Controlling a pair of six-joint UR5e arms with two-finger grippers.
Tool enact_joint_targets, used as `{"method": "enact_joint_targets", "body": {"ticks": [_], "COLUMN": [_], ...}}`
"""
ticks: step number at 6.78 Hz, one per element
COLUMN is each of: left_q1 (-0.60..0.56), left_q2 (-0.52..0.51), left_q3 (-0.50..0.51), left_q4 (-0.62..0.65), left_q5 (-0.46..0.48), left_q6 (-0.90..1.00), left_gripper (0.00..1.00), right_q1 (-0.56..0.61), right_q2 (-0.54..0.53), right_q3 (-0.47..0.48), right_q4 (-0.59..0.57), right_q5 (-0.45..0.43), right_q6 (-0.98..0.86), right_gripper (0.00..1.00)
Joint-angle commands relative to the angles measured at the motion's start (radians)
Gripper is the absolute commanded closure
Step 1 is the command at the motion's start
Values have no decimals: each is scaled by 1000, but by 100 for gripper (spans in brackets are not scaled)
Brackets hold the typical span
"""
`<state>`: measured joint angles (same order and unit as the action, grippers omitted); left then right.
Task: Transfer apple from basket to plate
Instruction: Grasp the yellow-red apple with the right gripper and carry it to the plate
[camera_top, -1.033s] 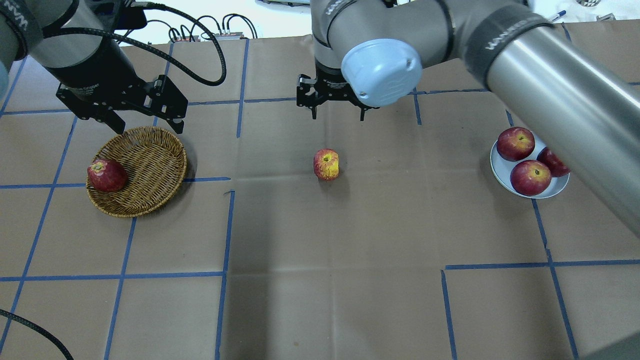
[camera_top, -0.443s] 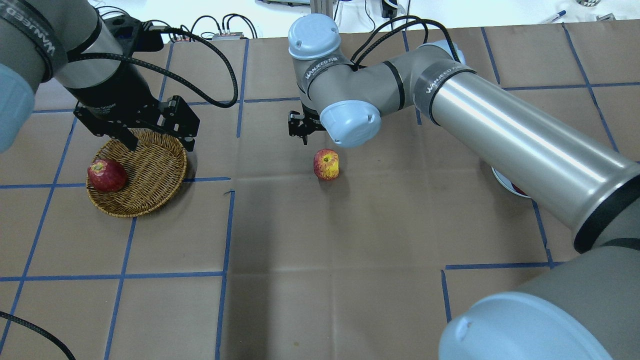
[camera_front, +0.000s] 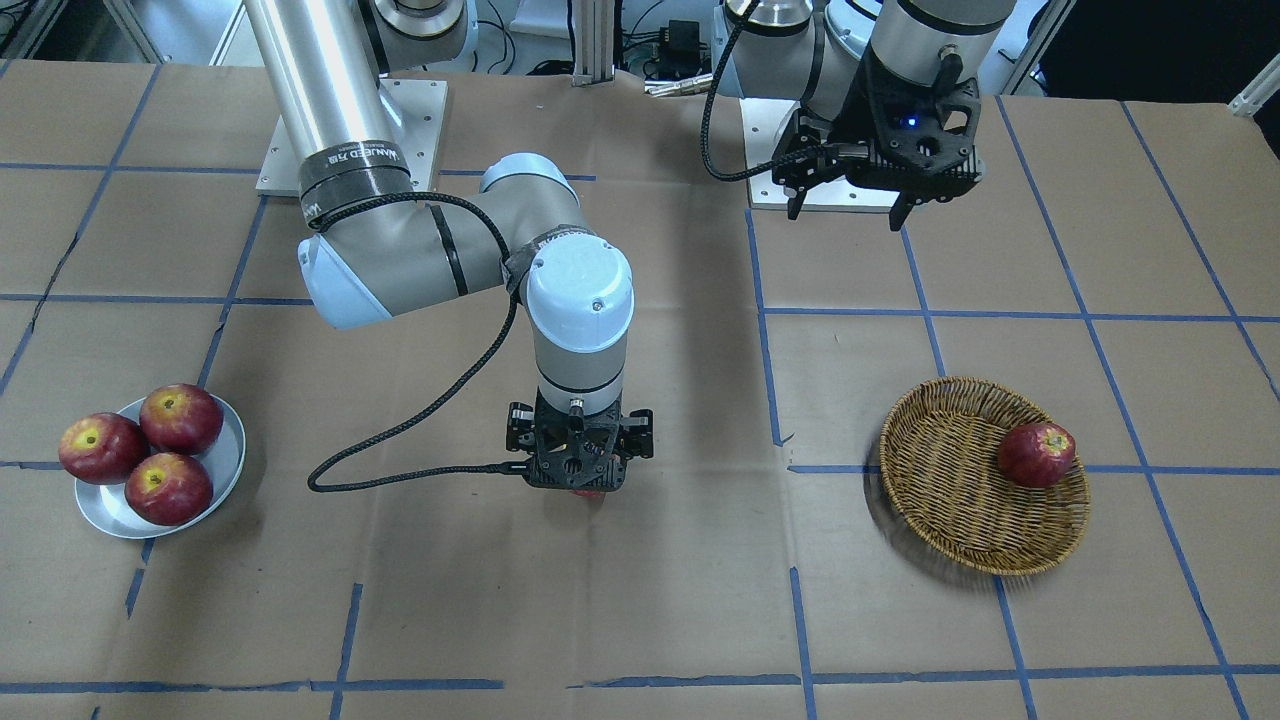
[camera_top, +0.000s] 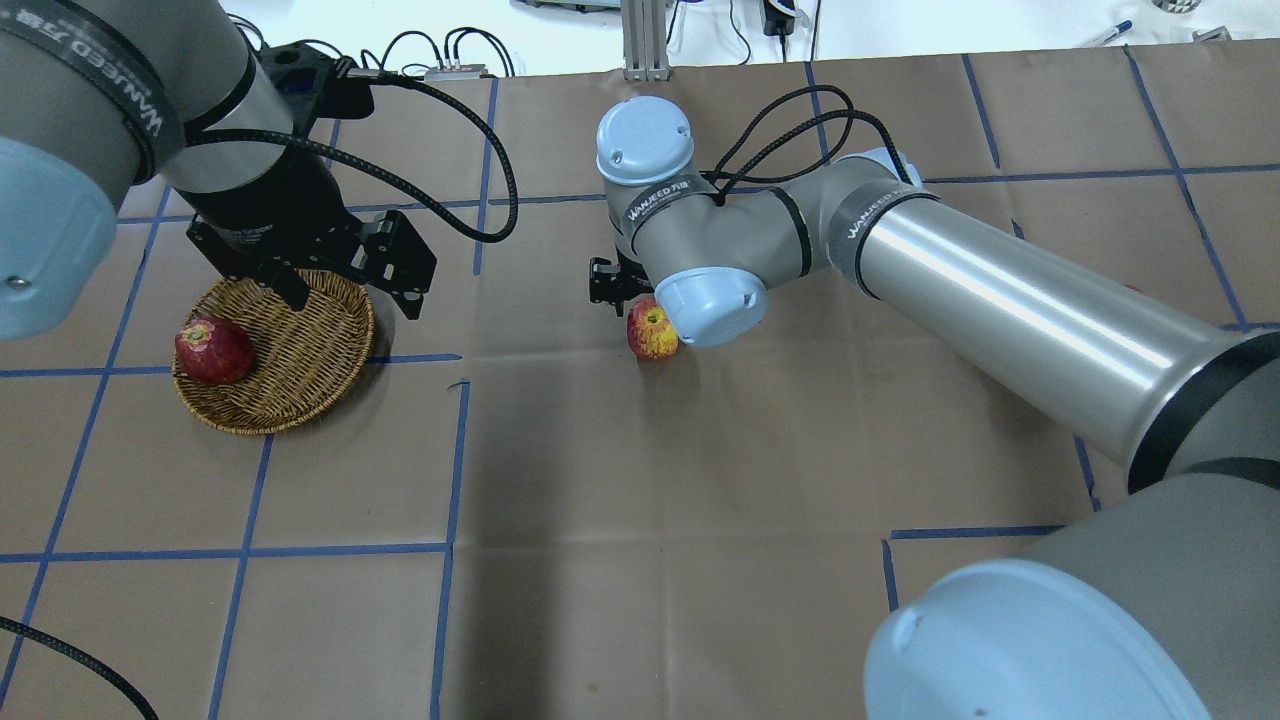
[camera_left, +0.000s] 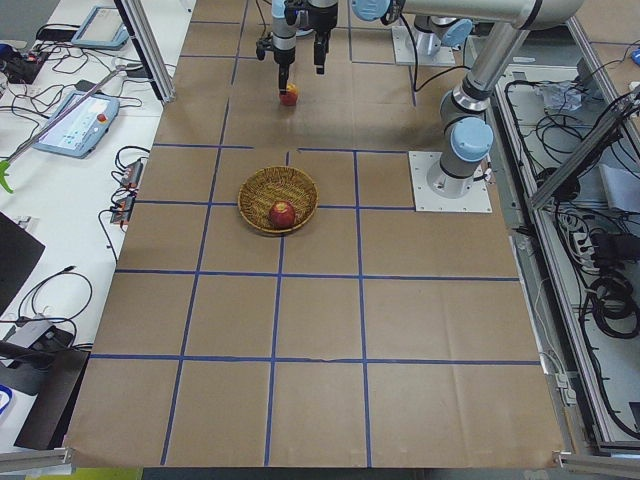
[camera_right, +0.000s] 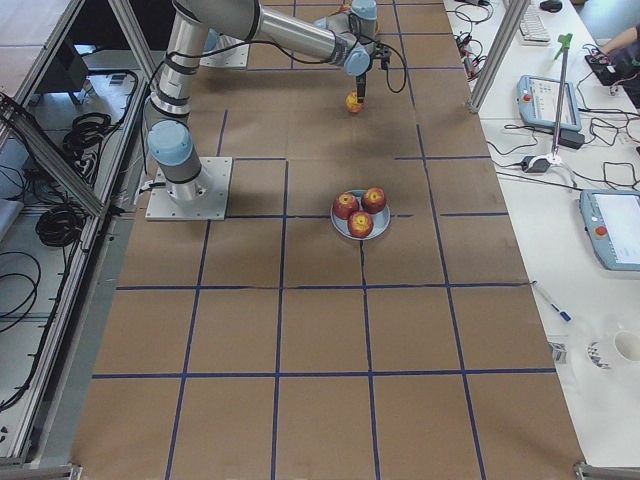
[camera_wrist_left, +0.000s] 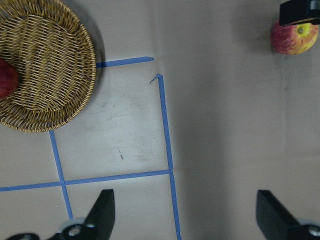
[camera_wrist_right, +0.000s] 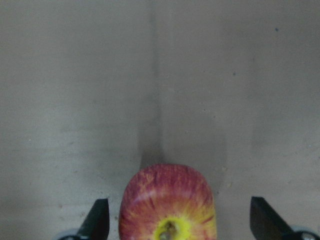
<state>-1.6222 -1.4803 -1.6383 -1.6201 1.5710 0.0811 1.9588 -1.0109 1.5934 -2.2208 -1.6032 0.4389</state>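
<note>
The right gripper grabs the pinkish-red apple by its round sides next, to add it to the other apples on the plate (camera_front: 232, 462).
The apple (camera_top: 652, 332), pinkish-red with a yellow stem patch, stands on the table's middle, outside the basket (camera_top: 300, 345). My right gripper (camera_wrist_right: 177, 222) is open and low over it. Its fingertips (camera_wrist_right: 97, 220) stand on either side of the apple (camera_wrist_right: 167, 205) with gaps, not touching. In the front view the gripper (camera_front: 578, 482) hides nearly all of the apple. My left gripper (camera_top: 345, 285) is open and empty, high over the table to the near right of the basket. The plate (camera_front: 232, 462) lies at the table's right end; in the overhead view my right arm hides it.
A dark red apple (camera_top: 213, 350) lies at the basket's left side. Three deep red apples (camera_front: 150, 445) fill the plate. My right arm (camera_top: 1000, 310) stretches across the table's right half. Blue tape lines (camera_top: 455, 450) grid the brown paper cover.
My right gripper has come down and toward the apple and now straddles it. My left gripper has shifted right and nearer, still clear of the basket, off its near right side. The apples have not moved.
</note>
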Motion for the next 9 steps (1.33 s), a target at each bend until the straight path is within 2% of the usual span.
{"method": "enact_joint_targets", "body": {"ticks": [1, 2, 3, 4, 6, 7, 8, 9], "left_q1": [-2, -2, -1, 2, -1, -1, -1, -1], "left_q2": [3, 3, 5, 5, 2, 5, 5, 6], "left_q3": [-3, -3, -5, -5, -5, -6, -8, -9], "left_q4": [2, 0, 0, 0, 0, 0, 0, 0], "left_q5": [0, 0, -2, -2, -5, -5, -3, -3], "left_q6": [-1, -1, -1, -4, -6, -6, -6, -6], "left_gripper": [1, 1, 1, 1, 1, 1, 1, 1], "right_q1": [6, 8, 9, 9, 3, -7, -26, -78], "right_q2": [20, 21, 21, 15, -6, -47, -108, -164], "right_q3": [34, 36, 31, 25, 4, -27, -58, -67], "right_q4": [-60, -60, -60, -60, -54, -1, 101, 184], "right_q5": [0, 0, -1, -1, -3, -1, 0, 0], "right_q6": [6, 7, 11, 9, 9, 8, -5, -76], "right_gripper": [0, 2, 35, 51, 60, 59, 59, 59]}}
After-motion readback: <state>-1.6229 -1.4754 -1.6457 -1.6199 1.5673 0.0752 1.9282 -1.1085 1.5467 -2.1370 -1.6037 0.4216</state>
